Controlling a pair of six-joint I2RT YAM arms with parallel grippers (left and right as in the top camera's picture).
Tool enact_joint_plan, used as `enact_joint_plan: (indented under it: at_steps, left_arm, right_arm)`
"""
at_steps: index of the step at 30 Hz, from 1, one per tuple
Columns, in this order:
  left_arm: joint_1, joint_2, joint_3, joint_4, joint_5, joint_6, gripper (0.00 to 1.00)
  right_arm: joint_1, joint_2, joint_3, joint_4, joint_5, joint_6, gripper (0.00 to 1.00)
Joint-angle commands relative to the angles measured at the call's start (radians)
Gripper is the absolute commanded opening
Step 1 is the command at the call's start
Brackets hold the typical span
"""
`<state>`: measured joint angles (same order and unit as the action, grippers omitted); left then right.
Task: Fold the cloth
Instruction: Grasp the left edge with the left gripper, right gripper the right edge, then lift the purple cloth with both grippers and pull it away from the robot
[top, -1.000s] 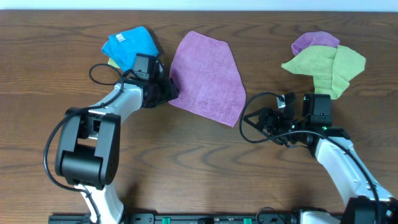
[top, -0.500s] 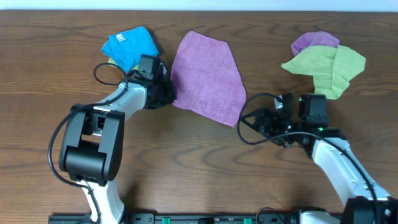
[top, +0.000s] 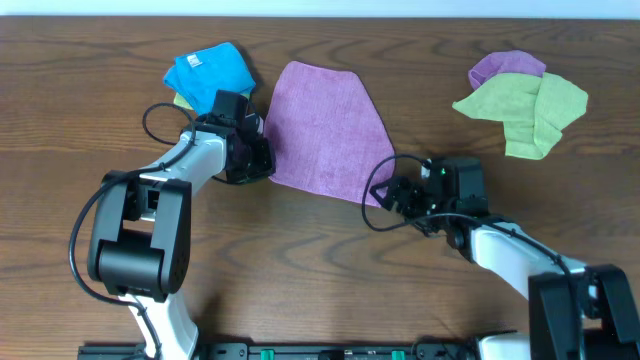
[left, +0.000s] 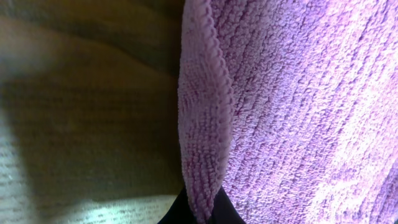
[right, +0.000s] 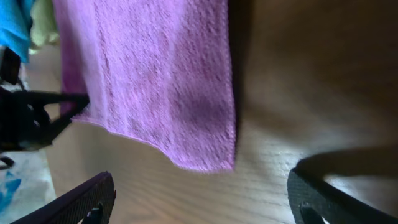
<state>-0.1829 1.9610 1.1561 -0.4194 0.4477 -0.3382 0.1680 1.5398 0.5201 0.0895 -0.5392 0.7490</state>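
Observation:
The purple cloth's free near corner is opposite my left gripper, and my right gripper should grab it next. Then both grippers can fold the cloth's near edge over.
The purple cloth lies flat on the wooden table, mid-back. My left gripper is at its lower left edge and is shut on it. In the left wrist view the hemmed edge of the cloth rises in a fold and is pinched between the dark fingertips at the bottom. My right gripper sits just off the cloth's lower right corner. It is open there, its fingers spread wide on either side below the corner of the cloth, with bare wood between them.
A blue cloth over a yellow-green one lies back left, just behind my left arm. A green cloth and another purple one are heaped at the back right. The table's front half is bare wood.
My left gripper has shut on the cloth's left edge, and the cloth has shifted a little to the left. My right arm has moved left up to the cloth's lower right corner.

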Motion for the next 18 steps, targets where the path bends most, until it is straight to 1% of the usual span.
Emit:
enact_joint_plan:
  at_steps: [1, 8, 12, 17, 18]
  left_arm:
    - [0.007, 0.0, -0.014, -0.04, -0.002, 0.029, 0.06]
    - [0.007, 0.0, -0.014, -0.055, 0.005, 0.029, 0.06]
    - [0.007, 0.0, -0.014, -0.055, 0.036, 0.028, 0.06]
    - [0.007, 0.0, -0.014, -0.055, 0.052, 0.028, 0.06]
    - [0.007, 0.0, -0.014, -0.056, 0.052, 0.028, 0.06]
  right_arm:
    - [0.01, 0.085, -0.009, 0.033, 0.072, 0.053, 0.89]
    - [0.026, 0.192, -0.009, 0.142, 0.072, 0.078, 0.87]
    - [0.053, 0.246, -0.009, 0.192, 0.072, 0.102, 0.84]
    - [0.09, 0.292, -0.009, 0.235, 0.072, 0.104, 0.72]
    - [0.095, 0.294, -0.009, 0.239, 0.073, 0.104, 0.65]
